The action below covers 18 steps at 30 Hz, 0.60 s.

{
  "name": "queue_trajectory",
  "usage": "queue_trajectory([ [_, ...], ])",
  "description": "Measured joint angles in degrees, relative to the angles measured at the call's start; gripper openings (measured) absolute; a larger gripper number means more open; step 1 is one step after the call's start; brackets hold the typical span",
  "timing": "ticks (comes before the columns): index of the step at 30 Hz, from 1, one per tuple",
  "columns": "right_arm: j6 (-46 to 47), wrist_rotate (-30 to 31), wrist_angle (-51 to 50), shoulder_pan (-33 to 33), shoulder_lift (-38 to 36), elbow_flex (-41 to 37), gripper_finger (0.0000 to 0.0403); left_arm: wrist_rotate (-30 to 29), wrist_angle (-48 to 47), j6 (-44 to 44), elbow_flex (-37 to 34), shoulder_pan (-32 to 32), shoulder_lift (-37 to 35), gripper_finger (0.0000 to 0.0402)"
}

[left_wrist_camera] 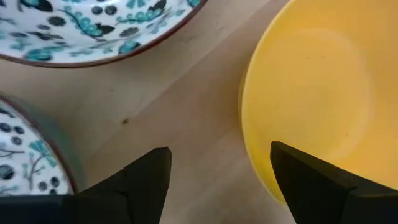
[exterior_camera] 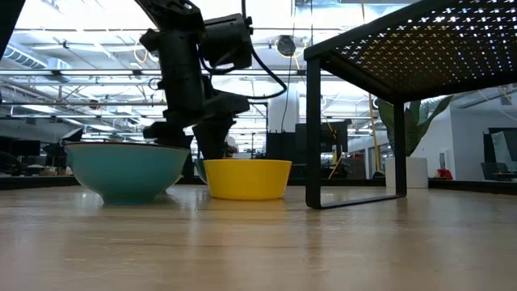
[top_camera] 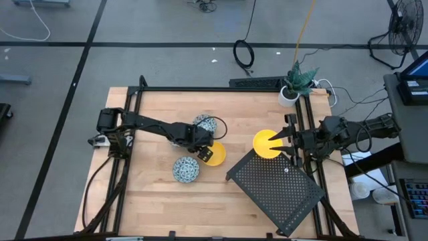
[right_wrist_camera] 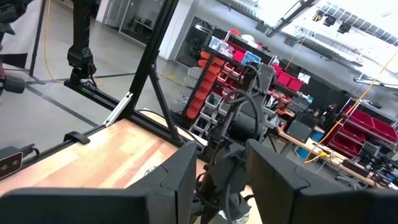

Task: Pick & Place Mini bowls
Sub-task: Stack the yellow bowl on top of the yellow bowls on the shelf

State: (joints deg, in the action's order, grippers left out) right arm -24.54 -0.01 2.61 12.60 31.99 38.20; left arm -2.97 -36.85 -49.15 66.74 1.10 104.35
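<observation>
I need to grab the yellow bowl by its rim [top_camera: 208,163] with my left gripper next, to place it on the black perforated rack [top_camera: 277,193].
My left gripper [top_camera: 202,151] points down, open, at the left rim of a yellow bowl [top_camera: 215,154]. In the left wrist view one finger [left_wrist_camera: 314,183] stands over the yellow bowl's inside [left_wrist_camera: 311,87], and the other finger [left_wrist_camera: 146,177] stands outside over bare wood; no touch shows. Patterned bowls rest on the table on its far side [top_camera: 207,124] and near side [top_camera: 186,169]; the near one shows teal in the low view [exterior_camera: 125,171]. My right gripper [top_camera: 275,138] is open and level over a second yellow bowl [top_camera: 265,146], which does not show between its fingers [right_wrist_camera: 224,186].
A black perforated rack [top_camera: 277,189] stands at the near right, and its leg [exterior_camera: 312,133] stands close to the yellow bowl [exterior_camera: 246,179]. A white plant pot [top_camera: 289,96] is at the far right corner. Bare wood [top_camera: 154,201] lies at the near left.
</observation>
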Motion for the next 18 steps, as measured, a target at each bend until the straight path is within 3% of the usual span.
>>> queue_trajectory([
  [18,5.9,0.0,0.2,0.0,0.0,0.0,0.0125,-0.5,0.5,-3.6,0.0,1.6,-0.1,0.0273],
])
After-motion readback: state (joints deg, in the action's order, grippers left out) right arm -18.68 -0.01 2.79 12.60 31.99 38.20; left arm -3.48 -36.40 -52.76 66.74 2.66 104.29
